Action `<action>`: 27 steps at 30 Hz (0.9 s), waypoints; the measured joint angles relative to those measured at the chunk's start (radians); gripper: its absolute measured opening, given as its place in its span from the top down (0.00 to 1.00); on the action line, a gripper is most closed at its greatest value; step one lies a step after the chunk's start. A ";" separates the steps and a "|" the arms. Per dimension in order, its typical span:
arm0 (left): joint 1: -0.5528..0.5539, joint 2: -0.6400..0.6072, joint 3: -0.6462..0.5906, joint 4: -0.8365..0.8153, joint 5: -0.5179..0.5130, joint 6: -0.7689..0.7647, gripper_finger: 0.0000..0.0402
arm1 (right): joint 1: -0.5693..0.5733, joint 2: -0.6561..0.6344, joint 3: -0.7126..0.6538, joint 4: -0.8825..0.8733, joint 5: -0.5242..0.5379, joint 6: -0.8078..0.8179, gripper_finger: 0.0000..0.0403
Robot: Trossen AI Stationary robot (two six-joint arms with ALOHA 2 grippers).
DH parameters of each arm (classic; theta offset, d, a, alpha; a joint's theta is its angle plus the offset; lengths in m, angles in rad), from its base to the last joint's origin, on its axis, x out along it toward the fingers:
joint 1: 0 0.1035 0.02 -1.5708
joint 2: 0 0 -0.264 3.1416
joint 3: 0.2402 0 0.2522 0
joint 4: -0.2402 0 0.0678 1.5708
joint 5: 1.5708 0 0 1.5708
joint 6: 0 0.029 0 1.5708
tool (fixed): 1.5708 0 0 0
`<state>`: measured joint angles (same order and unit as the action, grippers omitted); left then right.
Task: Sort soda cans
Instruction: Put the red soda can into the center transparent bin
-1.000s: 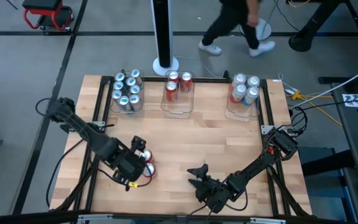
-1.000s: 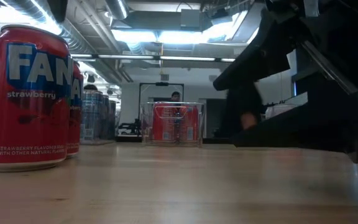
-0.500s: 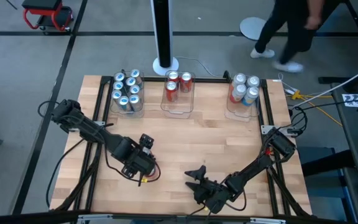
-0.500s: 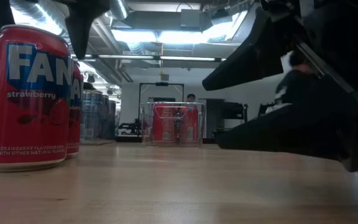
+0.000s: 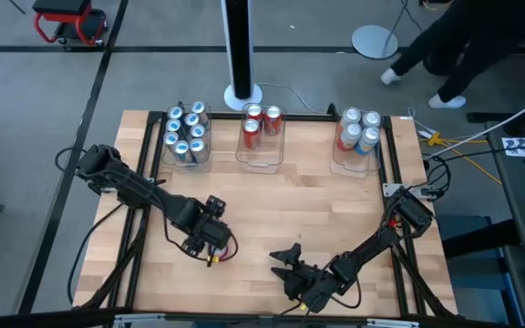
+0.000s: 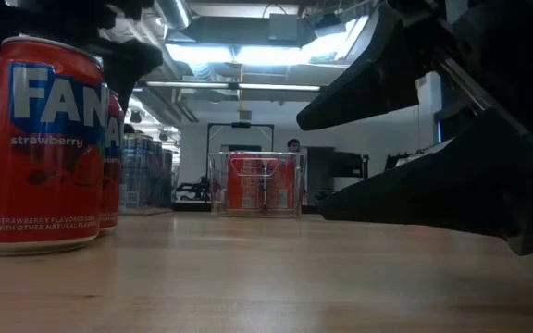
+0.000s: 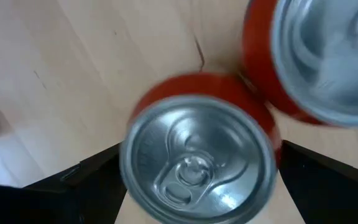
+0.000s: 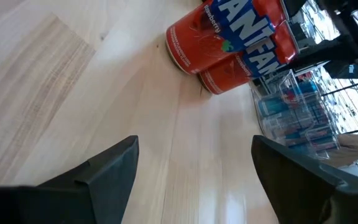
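Observation:
My left gripper should close on the near can now. My fingers are around that can, close beside its silver rim, so they would hold it.
Two red soda cans stand upright side by side on the wood near the table's near-left part. My left gripper hovers right over them and hides them in the high view. It is open, with one dark finger on each side of the silver top of one can; the second can stands beside it. My right gripper is open, low over the near edge, to the right of the cans, with its fingers pointing toward them.
Three clear bins stand along the far edge: the left one holds several blue cans, the middle one red cans, the right one silver and red cans. Bare wood lies between bins and grippers. A person walks on the floor beyond the table.
My left gripper has moved toward the table's right until it is over the two red cans, then come down so that its open fingers stand around one can's top. The cans have stayed put. The person behind the table has walked to the right.

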<state>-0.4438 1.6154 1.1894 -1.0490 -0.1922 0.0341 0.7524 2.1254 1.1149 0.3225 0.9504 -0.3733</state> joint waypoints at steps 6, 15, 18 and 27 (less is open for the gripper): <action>-0.002 0.000 -0.014 0.032 0.003 -0.013 0.15 | 0.000 0.000 0.000 0.000 0.000 -0.001 0.23; 0.000 -0.001 -0.013 0.039 0.009 -0.027 0.27 | 0.000 0.001 0.000 -0.001 0.000 -0.001 0.23; 0.000 -0.003 -0.011 0.026 0.009 -0.050 0.27 | 0.000 0.001 0.000 -0.001 0.001 -0.002 0.23; 0.034 -0.059 0.099 -0.115 -0.098 -0.105 0.26 | 0.000 0.001 -0.001 -0.001 0.000 -0.002 0.23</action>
<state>-0.4094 1.5566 1.2884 -1.1639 -0.2904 -0.0709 0.7525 2.1262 1.1141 0.3214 0.9501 -0.3750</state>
